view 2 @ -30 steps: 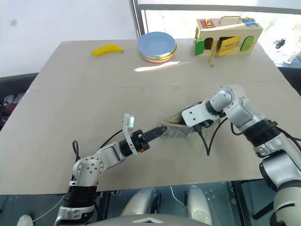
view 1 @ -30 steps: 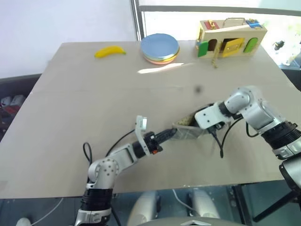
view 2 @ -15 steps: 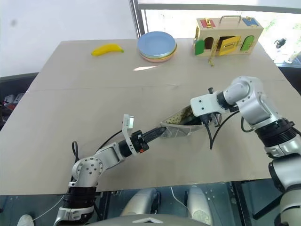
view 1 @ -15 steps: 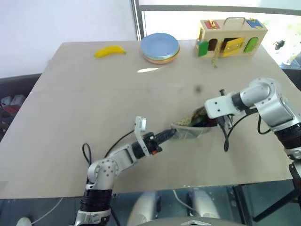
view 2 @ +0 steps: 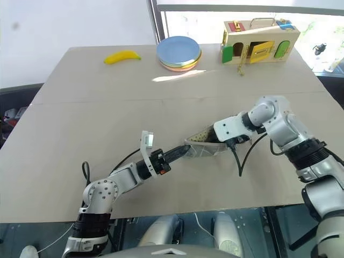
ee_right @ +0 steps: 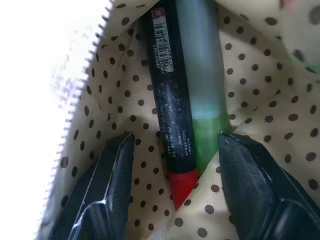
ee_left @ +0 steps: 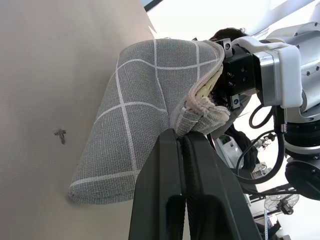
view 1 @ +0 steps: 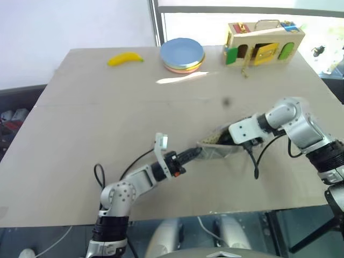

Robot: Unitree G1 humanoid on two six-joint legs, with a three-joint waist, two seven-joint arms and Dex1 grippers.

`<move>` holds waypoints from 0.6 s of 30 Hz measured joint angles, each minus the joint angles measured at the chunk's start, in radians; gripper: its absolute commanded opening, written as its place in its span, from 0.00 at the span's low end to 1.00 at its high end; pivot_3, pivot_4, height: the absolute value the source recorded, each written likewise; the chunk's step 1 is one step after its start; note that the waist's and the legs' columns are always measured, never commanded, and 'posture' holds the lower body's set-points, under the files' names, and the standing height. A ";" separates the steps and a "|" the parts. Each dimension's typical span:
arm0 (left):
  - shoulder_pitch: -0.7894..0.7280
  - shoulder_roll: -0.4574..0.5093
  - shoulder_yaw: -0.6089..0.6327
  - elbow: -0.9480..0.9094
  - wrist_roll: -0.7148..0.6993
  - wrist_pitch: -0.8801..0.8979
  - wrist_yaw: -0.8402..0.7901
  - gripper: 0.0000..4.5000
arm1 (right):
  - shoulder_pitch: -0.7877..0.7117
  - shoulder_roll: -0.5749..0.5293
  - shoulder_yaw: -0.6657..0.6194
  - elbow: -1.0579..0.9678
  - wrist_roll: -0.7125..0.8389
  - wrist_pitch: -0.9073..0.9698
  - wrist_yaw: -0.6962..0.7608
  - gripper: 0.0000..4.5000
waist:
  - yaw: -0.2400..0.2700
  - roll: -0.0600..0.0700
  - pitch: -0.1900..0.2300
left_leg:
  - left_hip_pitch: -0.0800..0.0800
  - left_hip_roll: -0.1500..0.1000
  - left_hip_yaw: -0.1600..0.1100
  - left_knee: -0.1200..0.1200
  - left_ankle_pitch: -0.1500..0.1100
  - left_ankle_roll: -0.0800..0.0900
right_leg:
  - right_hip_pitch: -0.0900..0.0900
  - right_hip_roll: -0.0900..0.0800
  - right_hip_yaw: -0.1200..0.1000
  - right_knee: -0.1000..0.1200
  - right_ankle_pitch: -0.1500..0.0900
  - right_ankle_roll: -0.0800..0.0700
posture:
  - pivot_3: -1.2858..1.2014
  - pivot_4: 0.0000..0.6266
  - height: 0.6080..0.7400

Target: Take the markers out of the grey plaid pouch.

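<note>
I need to pick up the red marker by its red end (ee_right: 182, 186) next with my right gripper, to take the markers out of the pouch (ee_right: 120, 85).
The grey plaid pouch (view 1: 216, 152) lies at the middle of the table with its mouth held agape. My left gripper (view 1: 198, 152) is shut on the pouch's rim (ee_left: 200, 107) at its left end. My right gripper (ee_right: 175, 142) points down into the mouth, open, with one finger on each side of the markers. In the right wrist view both markers lie side by side on the tan dotted lining: a red marker with a black body (ee_right: 170, 110) and a light green marker (ee_right: 202, 75). Neither finger (ee_right: 116, 165) touches them.
At the far side of the table lie a yellow banana (view 1: 126, 58), a stack of round plates (view 1: 183, 54) and a wooden latch box (view 1: 264, 43). A black cable (view 1: 257, 158) hangs from my right wrist beside the pouch.
My right hand lifted up and to the right half a second ago, then came back down into the pouch mouth. The left gripper and the pouch have stayed put.
</note>
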 measured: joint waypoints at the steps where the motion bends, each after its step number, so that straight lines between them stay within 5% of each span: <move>1: 0.000 0.000 0.000 0.000 0.000 0.000 0.000 0.00 | -0.002 0.004 0.005 0.011 -0.004 -0.012 0.003 0.61 | 0.000 0.000 0.000 | 0.000 0.000 0.000 0.000 0.000 0.000 | 0.000 0.000 0.000 0.000 0.000 0.000 | 0.52 0.24 1.00; 5: 0.000 0.000 0.000 0.000 0.000 0.000 0.000 0.00 | -0.018 0.006 0.012 0.032 -0.012 -0.044 0.011 0.44 | 0.000 0.000 0.000 | 0.001 0.000 0.000 0.000 0.000 0.000 | 0.001 0.000 0.000 0.000 0.000 0.000 | 0.52 0.24 1.00; 6: 0.001 0.000 0.001 0.000 0.000 0.000 0.001 0.00 | -0.022 0.006 0.014 0.035 -0.014 -0.056 0.018 0.28 | 0.001 0.000 0.000 | 0.001 0.000 0.000 0.000 0.000 0.000 | 0.001 0.000 0.000 0.000 0.000 0.000 | 0.52 0.24 1.00; 9: 0.004 0.001 0.002 0.000 0.000 0.000 0.002 0.00 | -0.022 0.007 0.022 0.047 -0.019 -0.072 0.026 0.02 | 0.000 -0.001 -0.001 | 0.002 0.000 0.000 0.000 0.000 0.000 | 0.001 0.000 0.000 0.000 0.000 0.000 | 0.52 0.24 1.00; 18: 0.004 0.001 0.003 0.000 0.000 0.000 0.007 0.00 | -0.028 0.011 0.023 0.070 -0.020 -0.098 0.027 0.00 | 0.000 -0.001 -0.001 | 0.002 0.000 0.000 0.000 0.000 -0.001 | 0.001 0.000 0.000 0.000 0.000 0.000 | 0.52 0.24 1.00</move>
